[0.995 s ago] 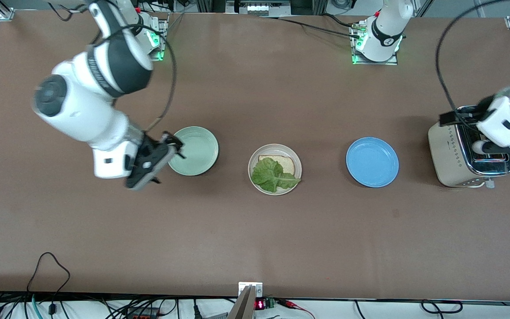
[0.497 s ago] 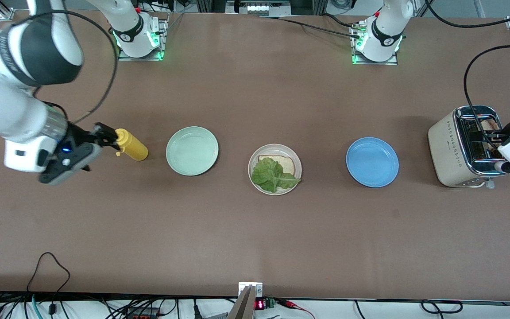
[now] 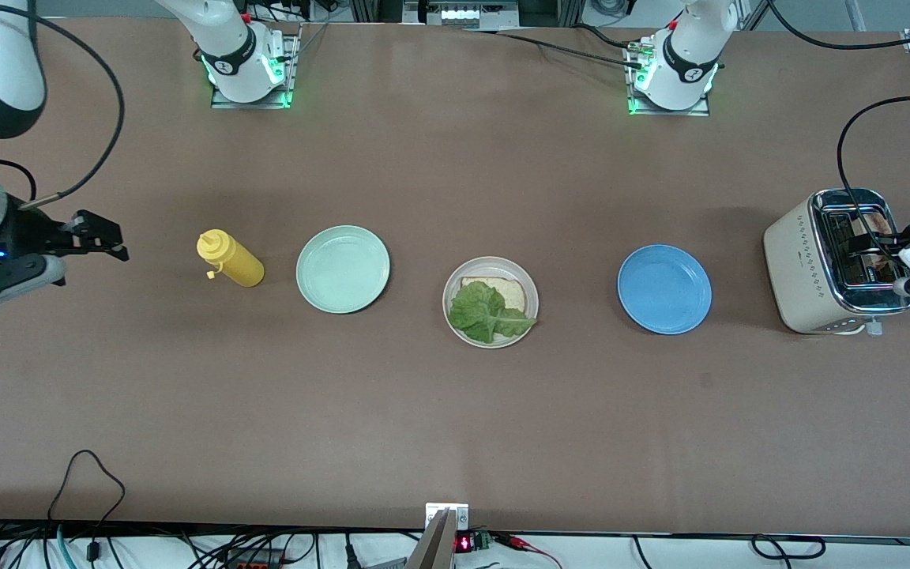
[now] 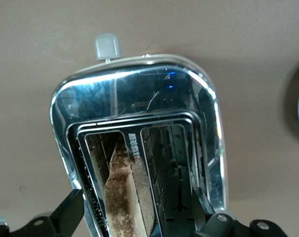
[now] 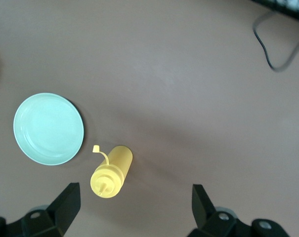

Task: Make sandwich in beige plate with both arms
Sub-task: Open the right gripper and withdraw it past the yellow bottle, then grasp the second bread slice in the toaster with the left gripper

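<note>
I should grab the bread slice by its exposed top edge (image 3: pixel 875 224) with my left gripper next, because the toaster slot is closed around the lower part of the slice.
The beige plate (image 3: pixel 532 294) sits mid-table with a bread slice (image 3: pixel 512 291) on it and a green lettuce leaf (image 3: pixel 485 312) over that slice. A second toasted bread slice (image 4: pixel 120 197) stands in one slot of the toaster (image 3: pixel 806 265). My left gripper (image 3: pixel 883 257) hangs over the toaster's slots, open, its fingers (image 4: pixel 65 213) straddling the slot with the slice without touching it. My right gripper (image 3: pixel 103 235) is open and empty over bare table near the right arm's end, beside a yellow squeeze bottle (image 3: pixel 230 259).
A mint-green plate (image 3: pixel 343 269) lies between the yellow bottle and the beige plate. A blue plate (image 3: pixel 664 288) lies between the beige plate and the toaster (image 4: pixel 139 98). The bottle (image 5: pixel 111 171) and mint plate (image 5: pixel 48 128) show in the right wrist view.
My right arm swung away from the mint-green plate toward its end of the table, uncovering the yellow bottle. My left gripper shifted over the toaster toward the table's edge.
</note>
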`<move>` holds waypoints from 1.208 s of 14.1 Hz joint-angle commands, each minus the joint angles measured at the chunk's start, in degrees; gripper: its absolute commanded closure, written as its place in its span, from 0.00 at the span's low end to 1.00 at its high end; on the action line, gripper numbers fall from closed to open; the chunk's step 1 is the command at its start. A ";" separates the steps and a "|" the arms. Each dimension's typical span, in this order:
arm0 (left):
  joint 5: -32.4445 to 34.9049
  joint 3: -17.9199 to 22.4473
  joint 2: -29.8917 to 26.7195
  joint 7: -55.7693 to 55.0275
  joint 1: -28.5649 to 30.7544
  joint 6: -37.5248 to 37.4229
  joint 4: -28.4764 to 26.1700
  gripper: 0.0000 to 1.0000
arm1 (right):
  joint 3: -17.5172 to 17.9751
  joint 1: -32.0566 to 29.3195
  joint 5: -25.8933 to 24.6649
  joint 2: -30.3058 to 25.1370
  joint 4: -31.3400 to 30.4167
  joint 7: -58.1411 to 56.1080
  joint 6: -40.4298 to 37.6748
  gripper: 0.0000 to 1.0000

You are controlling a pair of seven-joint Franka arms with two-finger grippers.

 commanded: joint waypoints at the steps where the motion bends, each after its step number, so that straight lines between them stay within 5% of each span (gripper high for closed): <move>1: 1.29 -0.74 -2.38 1.70 1.98 1.32 -3.42 0.08 | 0.41 -0.80 -0.62 -2.90 -1.30 8.92 -2.49 0.00; 5: 1.29 -0.74 -2.38 2.85 2.59 0.80 -3.78 0.62 | 0.85 -2.03 -0.88 -6.06 -2.96 16.25 -2.49 0.00; 8: 1.29 -0.74 -2.38 3.11 2.60 0.62 -3.78 0.87 | 1.02 -2.64 -0.97 -9.49 -5.60 16.34 -1.88 0.00; 11: 1.29 -1.00 -2.47 3.46 2.59 -1.05 -3.25 0.98 | 3.29 -4.74 -2.54 -13.35 -9.11 16.34 -1.44 0.00; 17: 1.81 -2.14 -2.73 3.46 1.89 -10.61 3.94 0.98 | 8.84 -8.09 -3.96 -16.36 -12.90 17.75 -0.65 0.00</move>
